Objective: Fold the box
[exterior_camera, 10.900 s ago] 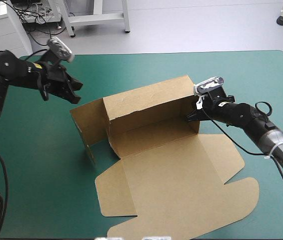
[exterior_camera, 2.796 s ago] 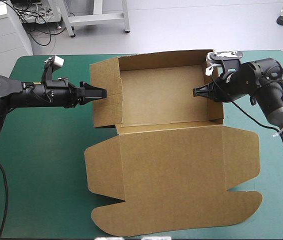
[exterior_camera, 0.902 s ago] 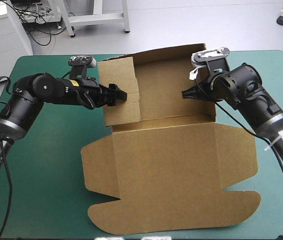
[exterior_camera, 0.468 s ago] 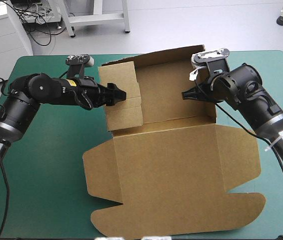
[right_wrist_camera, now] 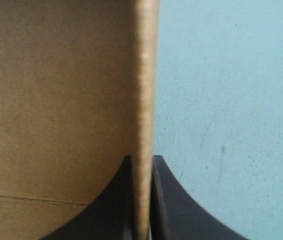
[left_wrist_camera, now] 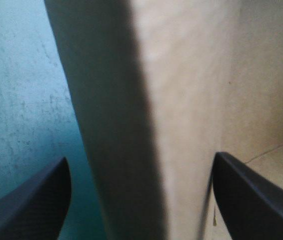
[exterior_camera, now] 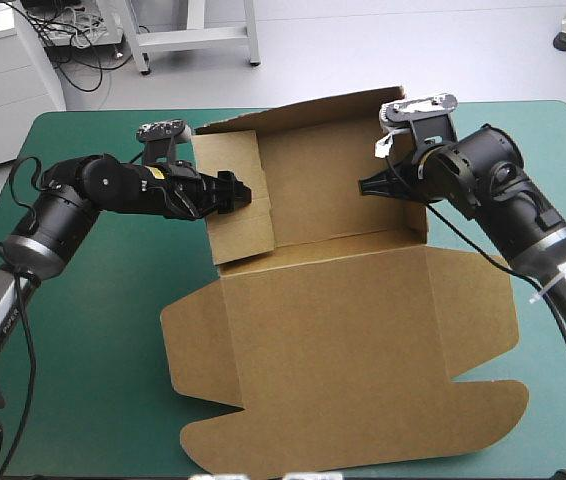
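Observation:
The side of the box is already between the left gripper's open fingers, so the left gripper next needs to close on it by its top edge (exterior_camera: 203, 152).
The brown box (exterior_camera: 343, 330) lies on the teal-green cover with its lid sheet flat toward the near edge. Its rear wall (exterior_camera: 333, 170) stands raised at the far side. The left wall flap (exterior_camera: 238, 225) is upright and turned inward. My left gripper (exterior_camera: 244, 190) straddles that flap's upper edge, open. In the left wrist view the flap (left_wrist_camera: 131, 100) runs between the gripper's (left_wrist_camera: 141, 200) spread fingers (left_wrist_camera: 31, 205). My right gripper (exterior_camera: 368, 187) is shut on the box's right wall. The right wrist view shows that board edge (right_wrist_camera: 144, 75) pinched in the gripper (right_wrist_camera: 141, 200).
The raised rear wall stands close to the table's far edge (exterior_camera: 113, 115). Bare teal-green cover (exterior_camera: 83, 330) lies left of the box, with a narrower strip (exterior_camera: 553, 330) on its right. The flat lid reaches almost to the near edge.
The box has shifted a little to the left and the left flap has swung further inward with my left gripper. The right gripper keeps its hold but has risen.

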Tool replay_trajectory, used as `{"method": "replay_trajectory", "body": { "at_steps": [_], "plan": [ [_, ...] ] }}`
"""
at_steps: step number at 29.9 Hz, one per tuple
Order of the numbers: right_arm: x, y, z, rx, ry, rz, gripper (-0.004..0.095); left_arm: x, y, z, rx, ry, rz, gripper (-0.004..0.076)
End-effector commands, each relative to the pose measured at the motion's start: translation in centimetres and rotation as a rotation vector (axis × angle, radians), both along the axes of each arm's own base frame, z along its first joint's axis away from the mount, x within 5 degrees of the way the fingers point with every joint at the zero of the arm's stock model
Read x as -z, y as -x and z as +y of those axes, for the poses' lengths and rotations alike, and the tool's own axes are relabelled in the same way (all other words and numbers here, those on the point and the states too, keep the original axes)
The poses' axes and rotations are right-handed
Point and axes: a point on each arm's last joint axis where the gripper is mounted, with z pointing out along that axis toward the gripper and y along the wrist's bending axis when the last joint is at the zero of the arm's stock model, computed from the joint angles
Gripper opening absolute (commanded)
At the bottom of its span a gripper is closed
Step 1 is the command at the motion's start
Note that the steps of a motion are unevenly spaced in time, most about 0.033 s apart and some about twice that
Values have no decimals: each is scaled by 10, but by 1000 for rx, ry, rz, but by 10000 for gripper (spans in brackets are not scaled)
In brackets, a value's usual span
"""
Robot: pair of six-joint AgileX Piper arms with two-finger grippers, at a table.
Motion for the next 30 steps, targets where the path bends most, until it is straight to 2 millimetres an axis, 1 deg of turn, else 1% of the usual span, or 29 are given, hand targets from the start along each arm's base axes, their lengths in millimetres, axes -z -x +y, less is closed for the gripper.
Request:
{"method": "replay_trajectory", "body": {
  "at_steps": [1,3,7,11,14,19,21,22,23,26,27,30],
  "plan": [
    [-41,12,-8,-2,-76,-166,0,-22,8,-6,-27,67,-112,549],
    [-45,13,-9,-2,-78,-175,0,-26,10,-13,-30,80,-143,549],
    [-45,14,-10,4,-70,-169,0,-29,15,-24,-20,83,-182,545],
    [-45,14,-11,8,-61,-166,0,-30,19,-31,2,52,-210,513],
    [-45,14,-11,10,-58,-161,0,-33,20,-30,-2,54,-229,479],
    [-44,14,-12,17,-44,-158,0,-43,26,-25,-12,61,-285,421],
    [-44,14,-12,17,-42,-155,0,-44,26,-24,-13,56,-292,371],
    [-44,14,-12,17,-42,-155,0,-44,26,-24,-14,52,-296,318],
    [-44,14,-12,17,-42,-155,0,-44,26,-24,-14,52,-299,246],
    [-43,14,-13,22,-34,-148,0,-46,24,-24,-22,58,-319,-11],
    [-43,14,-13,26,-25,-144,0,-46,24,-24,-25,61,-325,-26],
    [-41,14,-15,37,-5,-132,0,-46,23,-23,-25,44,-338,-32]
  ]
}}
